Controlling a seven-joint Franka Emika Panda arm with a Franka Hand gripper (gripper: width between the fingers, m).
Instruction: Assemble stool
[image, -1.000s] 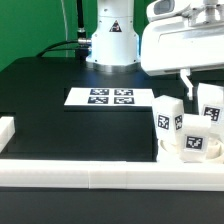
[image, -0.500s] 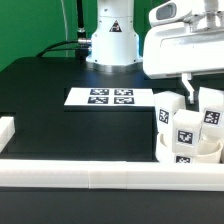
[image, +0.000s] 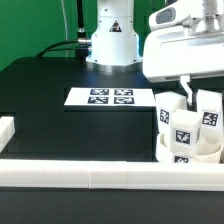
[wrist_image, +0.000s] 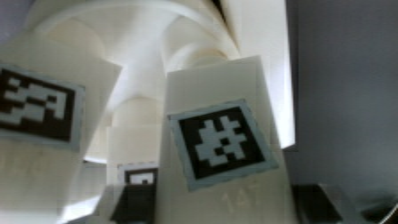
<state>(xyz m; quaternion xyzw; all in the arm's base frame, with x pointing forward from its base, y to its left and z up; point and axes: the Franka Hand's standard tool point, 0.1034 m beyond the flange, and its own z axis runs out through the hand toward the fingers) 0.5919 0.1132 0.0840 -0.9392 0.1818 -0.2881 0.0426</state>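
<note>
The tagged leg between my gripper's fingers is standing on the round seat beside the other legs. My gripper should open now.
The white stool stands upside down at the exterior view's right, close to the front rail. Its round seat (image: 190, 152) lies on the table, and three tagged block legs (image: 183, 127) stick up from it. My gripper (image: 200, 100) hangs right over the legs under the big white wrist housing. In the wrist view, one tagged leg (wrist_image: 222, 140) stands between my two dark fingertips (wrist_image: 139, 200), which press on its two sides. My gripper (wrist_image: 228, 200) is shut on that leg. Another leg (wrist_image: 45, 100) stands beside it.
The marker board (image: 110, 97) lies flat in the middle of the black table. A long white rail (image: 90, 174) runs along the front edge, and a short rail piece (image: 6, 132) lies at the exterior view's left. The robot base (image: 110, 40) stands at the back.
The stool's legs and tags have shifted under my gripper. The front leg's tag still faces the camera, and the seat's tag has come into view. My gripper stays over the stool.
</note>
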